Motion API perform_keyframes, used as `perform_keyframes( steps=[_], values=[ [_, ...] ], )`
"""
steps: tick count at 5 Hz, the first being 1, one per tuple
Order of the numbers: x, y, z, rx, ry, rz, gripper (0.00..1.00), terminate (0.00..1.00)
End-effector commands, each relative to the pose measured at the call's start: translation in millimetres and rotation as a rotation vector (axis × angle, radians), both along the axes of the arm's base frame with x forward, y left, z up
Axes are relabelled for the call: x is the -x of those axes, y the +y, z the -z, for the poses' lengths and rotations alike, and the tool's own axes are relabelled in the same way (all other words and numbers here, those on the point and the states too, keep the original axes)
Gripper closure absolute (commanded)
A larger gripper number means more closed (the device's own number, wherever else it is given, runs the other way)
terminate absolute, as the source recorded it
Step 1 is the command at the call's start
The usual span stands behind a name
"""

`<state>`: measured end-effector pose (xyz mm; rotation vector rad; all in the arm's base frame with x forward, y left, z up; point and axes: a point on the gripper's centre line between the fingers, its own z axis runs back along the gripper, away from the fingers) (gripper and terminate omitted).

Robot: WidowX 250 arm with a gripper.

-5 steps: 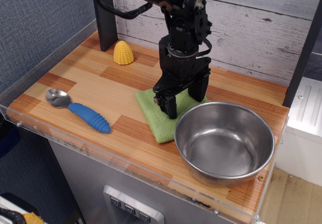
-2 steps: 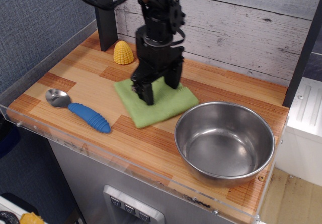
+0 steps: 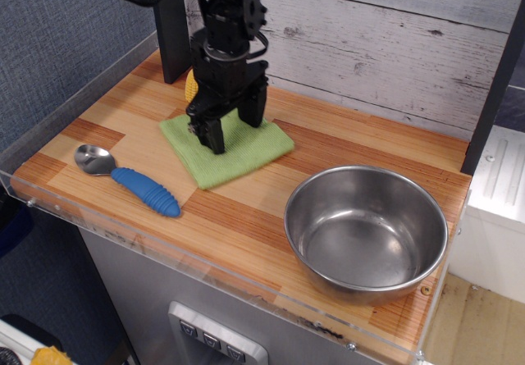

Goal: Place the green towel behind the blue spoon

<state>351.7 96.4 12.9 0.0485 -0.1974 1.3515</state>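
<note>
I need to place the green towel behind the blue spoon (image 3: 144, 190), so I should slide the towel over the table with my fingers pressed on its cloth (image 3: 235, 141) next.
The green towel (image 3: 232, 153) lies flat on the wooden table, behind and to the right of the blue spoon (image 3: 144, 190). The spoon lies near the front left edge, its metal bowl pointing left. My gripper (image 3: 233, 127) stands upright on the towel's back half. Its two black fingers (image 3: 215, 138) are spread apart, with the tips pressed down on the cloth. No fold of cloth shows pinched between them.
A steel bowl (image 3: 366, 230) stands at the front right. The yellow toy corn (image 3: 190, 87) is mostly hidden behind the gripper at the back left. A black post (image 3: 168, 29) rises at the back left corner. A clear plastic rim (image 3: 98, 225) edges the table.
The gripper has moved left and back across the table. The green towel slid with it, from beside the bowl to a spot behind the spoon.
</note>
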Motion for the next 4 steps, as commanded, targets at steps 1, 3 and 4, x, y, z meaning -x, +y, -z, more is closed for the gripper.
perform_keyframes(
  steps=[1,3,4],
  values=[
    [3,49,-11,-0.028,-0.003,-0.127,0.00,0.00],
    [6,67,-20,-0.032,-0.012,-0.186,0.00,0.00],
    [4,61,-23,-0.017,-0.023,-0.177,0.00,0.00]
  ],
)
